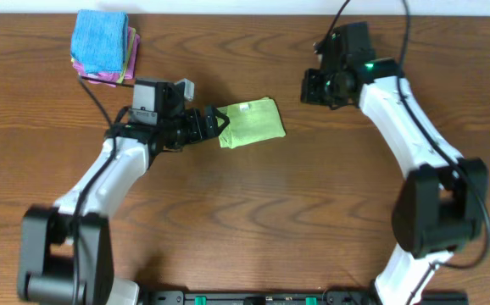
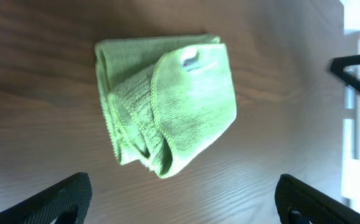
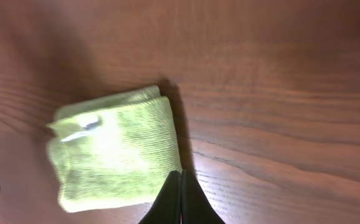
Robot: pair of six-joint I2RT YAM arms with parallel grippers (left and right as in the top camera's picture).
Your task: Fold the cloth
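Next, my left gripper grabs the folded lime-green towel (image 1: 236, 126) (image 2: 166, 114) across its rolled layers, to keep it folded and lay it on the stack.
The cloth (image 1: 251, 124) is a lime-green towel lying folded into a small thick packet on the wooden table, near the centre. In the left wrist view the cloth (image 2: 167, 106) shows its rolled layers and a small label. My left gripper (image 1: 216, 124) stands open just left of it, and the left gripper (image 2: 183, 208) has nothing between its wide-set fingertips (image 2: 65, 198). My right gripper (image 1: 314, 88) hangs up and to the right of the cloth, apart from it. In the right wrist view the right gripper (image 3: 181, 190) is shut, empty, in front of the cloth (image 3: 114, 155).
A stack of folded cloths (image 1: 103, 47), blue on top with pink and others beneath, sits at the table's far left. A cable (image 1: 97, 93) on the left arm loops out close to it. A black frame (image 2: 354, 68) shows beyond the table edge.
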